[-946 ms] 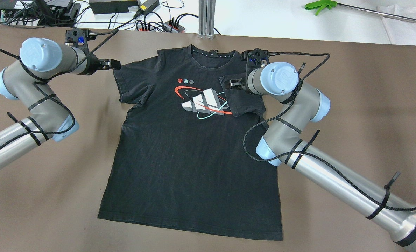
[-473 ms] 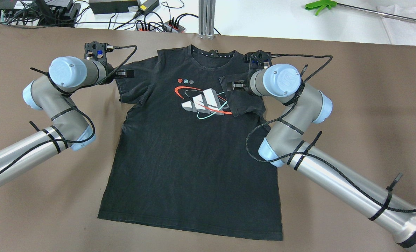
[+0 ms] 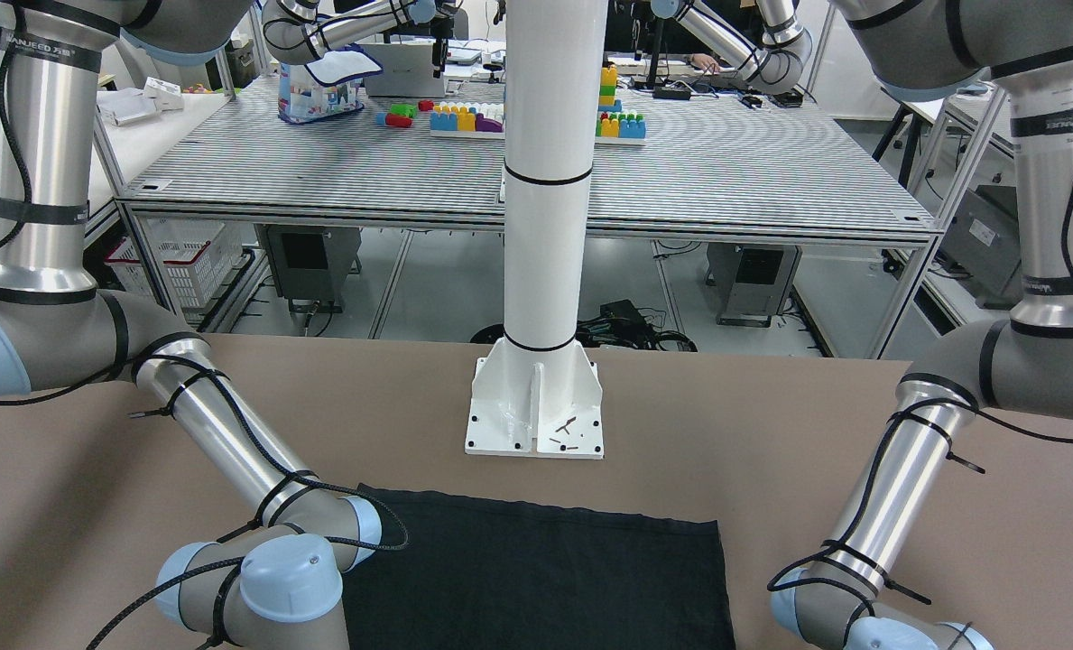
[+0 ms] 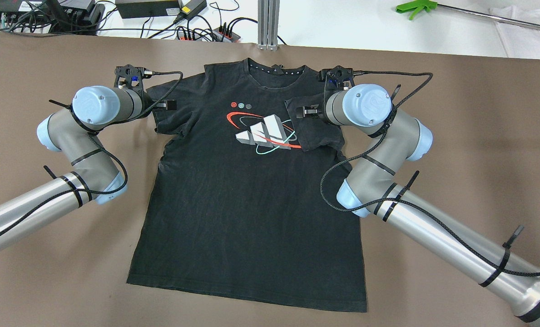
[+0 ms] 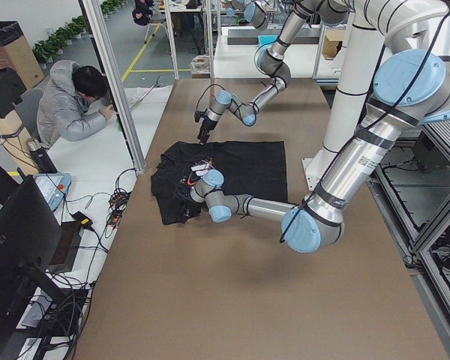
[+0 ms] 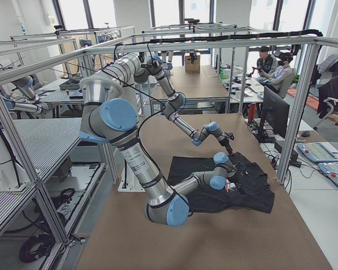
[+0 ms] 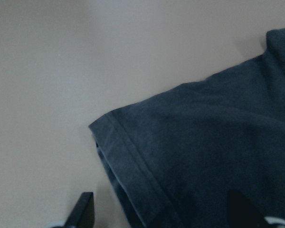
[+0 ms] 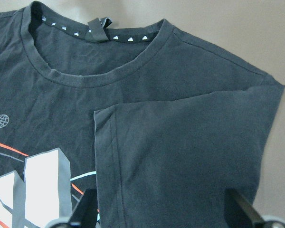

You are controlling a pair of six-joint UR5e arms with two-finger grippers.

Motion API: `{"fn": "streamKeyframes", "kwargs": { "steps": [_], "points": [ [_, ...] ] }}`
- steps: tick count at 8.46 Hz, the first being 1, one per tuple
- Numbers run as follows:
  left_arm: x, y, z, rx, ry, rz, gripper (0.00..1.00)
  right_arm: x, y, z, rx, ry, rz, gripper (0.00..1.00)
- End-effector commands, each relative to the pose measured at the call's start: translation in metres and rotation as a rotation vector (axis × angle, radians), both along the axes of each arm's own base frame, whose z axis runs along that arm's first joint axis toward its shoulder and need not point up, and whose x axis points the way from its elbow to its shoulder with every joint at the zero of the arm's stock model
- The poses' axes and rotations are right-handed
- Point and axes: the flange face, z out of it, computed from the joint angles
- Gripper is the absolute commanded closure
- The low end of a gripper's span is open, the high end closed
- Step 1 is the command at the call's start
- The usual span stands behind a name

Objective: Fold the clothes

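Note:
My left gripper is going to pinch the spread-out sleeve next by its hem (image 7: 145, 190), where the sleeve's open edge stands out. The shirt is lying flat on the tabletop.
The clothes are a black T-shirt (image 4: 247, 195) with a white, red and teal print, lying flat on the brown table, collar at the far side. Its hem shows in the front-facing view (image 3: 545, 569). Its right sleeve (image 4: 317, 129) is folded in over the chest. My right gripper (image 4: 305, 111) hovers above that sleeve's hem, open and empty, and shows in the right wrist view (image 8: 161, 211). My left gripper (image 4: 167, 105) is open and empty over the outspread left sleeve (image 7: 190, 156), whose hem lies between the fingers (image 7: 85, 209).
Cables and power strips (image 4: 197, 32), an aluminium post (image 4: 268, 22) and a green tool (image 4: 415, 7) lie beyond the table's far edge. The white post's base plate (image 3: 536, 415) stands just behind the shirt's hem. An operator (image 5: 79, 105) sits beside the table.
My left arm has swung right, bringing its gripper from outside the left sleeve to over the sleeve's edge. My right gripper has barely moved, staying over the folded sleeve's hem.

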Motion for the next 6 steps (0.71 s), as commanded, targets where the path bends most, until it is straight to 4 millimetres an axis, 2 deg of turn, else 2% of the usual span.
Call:
{"fn": "streamKeyframes", "kwargs": {
  "steps": [1,2,4,6],
  "points": [
    [0.0003,0.0036,0.0108,-0.001,-0.02,0.007,0.0,0.0002,-0.0001,0.0003,0.0,0.001,0.002,0.06],
    [0.0005,0.0036,0.0116,0.005,-0.028,0.015,0.03,0.0002,-0.0001,0.0001,0.001,0.0,0.002,0.06],
    [0.0002,0.0038,0.013,0.003,-0.031,0.014,0.37,-0.0006,0.0008,-0.0007,0.0,-0.003,0.002,0.06],
    [-0.0013,0.0054,0.0182,-0.002,-0.034,0.013,0.6,-0.0003,0.0011,-0.0016,-0.01,-0.015,0.011,0.06]
  ]
}}
